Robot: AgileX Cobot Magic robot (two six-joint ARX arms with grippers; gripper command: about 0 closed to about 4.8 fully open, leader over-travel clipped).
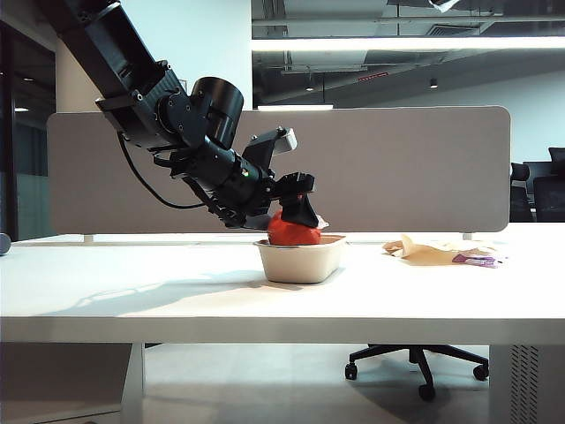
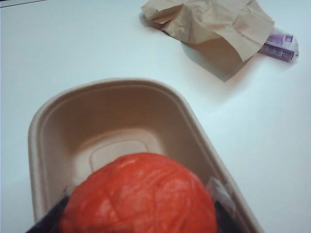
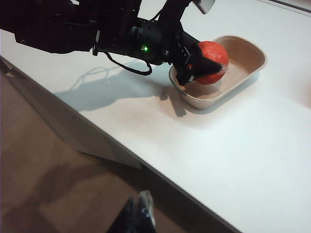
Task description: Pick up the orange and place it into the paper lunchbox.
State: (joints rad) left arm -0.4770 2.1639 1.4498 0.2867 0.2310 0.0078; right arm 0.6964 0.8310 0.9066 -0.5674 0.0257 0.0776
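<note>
The orange's lower edge is inside the paper lunchbox's rim. My left gripper should open now, as the orange would stay in the paper lunchbox.
The red-orange orange (image 1: 293, 231) (image 2: 141, 194) (image 3: 212, 56) is clamped between the black fingers of my left gripper (image 1: 298, 225) (image 2: 138, 216) (image 3: 206, 62). It hangs over one end of the beige paper lunchbox (image 1: 300, 265) (image 2: 112, 109) (image 3: 252, 51), its underside inside the box, below the rim. The rest of the box floor is bare. My right gripper (image 3: 141, 206) stays off the table's front edge over the brown floor, fingers together with nothing between them. Just its fingertips show in the exterior view, at the top edge.
Crumpled tan paper with a purple scrap (image 1: 437, 251) (image 2: 214, 26) lies on the white table (image 1: 132, 291) to the right of the box. A grey partition (image 1: 397, 168) runs behind the table. An office chair base (image 1: 415, 358) stands underneath.
</note>
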